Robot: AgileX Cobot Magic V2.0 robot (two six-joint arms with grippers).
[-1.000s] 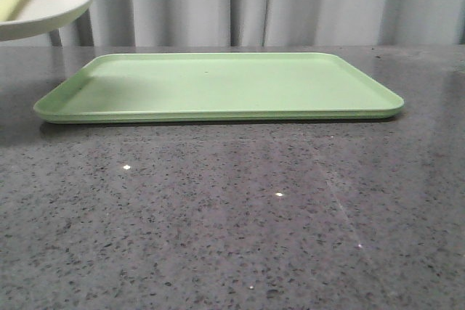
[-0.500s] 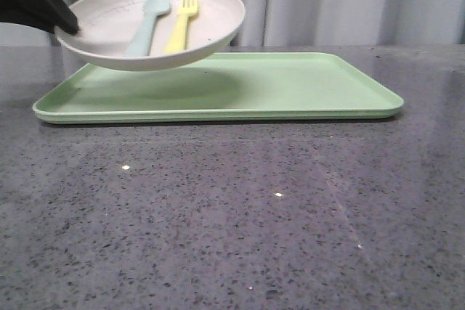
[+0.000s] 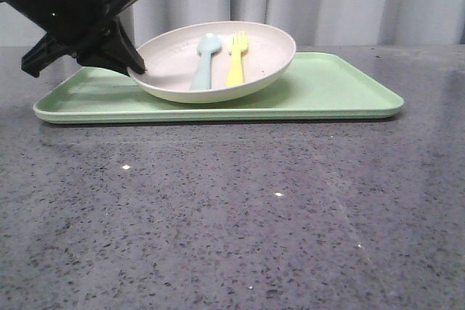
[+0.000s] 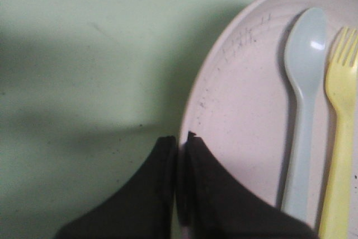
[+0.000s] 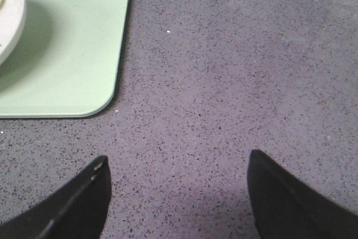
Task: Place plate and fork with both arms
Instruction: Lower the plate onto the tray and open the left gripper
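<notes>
My left gripper opens next, since the plate's lower edge [image 3: 196, 100] sits low inside the green tray [image 3: 341, 88] and the plate would lie there.
The cream-white plate [image 3: 174, 70] is tilted over the green tray [image 3: 341, 88], its underside very close to the tray floor; I cannot tell whether they touch. In the plate lies the yellow fork [image 3: 236, 59], beside a pale blue spoon [image 3: 203, 63]. My left gripper [image 3: 135, 70] is shut on the plate's left rim. The left wrist view shows its two fingertips pinching that rim [image 4: 180, 138], one inside the plate [image 4: 246, 104] and one outside, with the fork [image 4: 338, 138] further in. My right gripper [image 5: 176, 163] hangs open over bare table, apart from the tray.
The tray [image 5: 72, 43] lies lengthwise across the far part of the grey speckled table [image 3: 232, 215]. Its right end is bare. The plate's edge [image 5: 10, 23] shows in the right wrist view. Grey curtains hang behind the table.
The plate with fork and spoon came in from the upper left, carried by my left gripper, and has dropped down and rightward over the tray's middle.
</notes>
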